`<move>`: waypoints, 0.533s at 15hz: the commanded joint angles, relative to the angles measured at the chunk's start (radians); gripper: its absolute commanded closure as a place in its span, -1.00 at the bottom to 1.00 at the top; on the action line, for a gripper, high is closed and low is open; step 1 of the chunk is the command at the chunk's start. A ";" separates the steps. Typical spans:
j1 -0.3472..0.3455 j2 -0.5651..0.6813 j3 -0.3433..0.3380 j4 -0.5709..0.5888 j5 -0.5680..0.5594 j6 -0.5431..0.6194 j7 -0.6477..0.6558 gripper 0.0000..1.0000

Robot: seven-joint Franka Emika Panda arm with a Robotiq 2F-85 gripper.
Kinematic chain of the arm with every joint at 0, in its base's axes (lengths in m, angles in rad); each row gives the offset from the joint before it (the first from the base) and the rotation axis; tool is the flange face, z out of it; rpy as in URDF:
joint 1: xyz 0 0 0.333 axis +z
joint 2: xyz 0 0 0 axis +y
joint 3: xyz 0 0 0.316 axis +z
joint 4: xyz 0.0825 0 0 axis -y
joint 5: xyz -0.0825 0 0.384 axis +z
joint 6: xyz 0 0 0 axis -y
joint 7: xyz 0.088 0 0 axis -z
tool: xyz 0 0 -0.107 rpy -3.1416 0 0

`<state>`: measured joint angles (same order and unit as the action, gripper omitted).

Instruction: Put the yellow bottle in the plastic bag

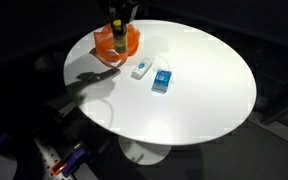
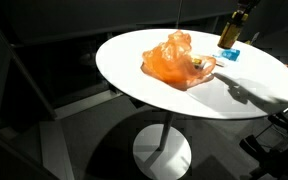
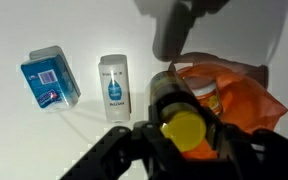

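The yellow bottle's lower end hangs outside the orange bag's rim (image 1: 106, 58) (image 3: 198, 63), so I should move the bottle across, over the bag, and lower it about 8 cm before my gripper releases it.
My gripper (image 3: 181, 142) is shut on the yellow bottle (image 3: 181, 124), whose yellow cap faces the wrist camera. In both exterior views the bottle (image 1: 117, 27) (image 2: 229, 31) hangs in the gripper (image 1: 117, 14) (image 2: 237, 14) above the table. The orange plastic bag (image 1: 117, 44) (image 2: 174, 58) lies crumpled and open on the white round table (image 1: 194, 110) (image 2: 254, 85). In the wrist view the bag (image 3: 242, 100) is to the right of and beneath the bottle. A small orange-labelled container (image 3: 202, 96) lies in the bag's mouth.
A white bottle (image 3: 113, 80) (image 1: 141, 69) and a blue box (image 3: 51, 80) (image 1: 162, 80) lie on the table beside the bag. The blue box also shows behind the bag (image 2: 231, 54). The surroundings are dark, with cables and gear on the floor (image 1: 64, 160).
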<state>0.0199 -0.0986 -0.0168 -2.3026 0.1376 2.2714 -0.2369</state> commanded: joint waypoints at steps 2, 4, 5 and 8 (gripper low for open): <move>0.035 0.028 0.038 0.024 -0.002 0.049 -0.008 0.58; 0.053 0.045 0.057 0.033 -0.002 0.073 -0.013 0.58; 0.064 0.054 0.068 0.033 0.002 0.091 -0.021 0.58; 0.093 0.085 0.097 0.036 0.013 0.137 -0.033 0.58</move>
<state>0.0955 -0.0523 0.0588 -2.2957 0.1376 2.3802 -0.2383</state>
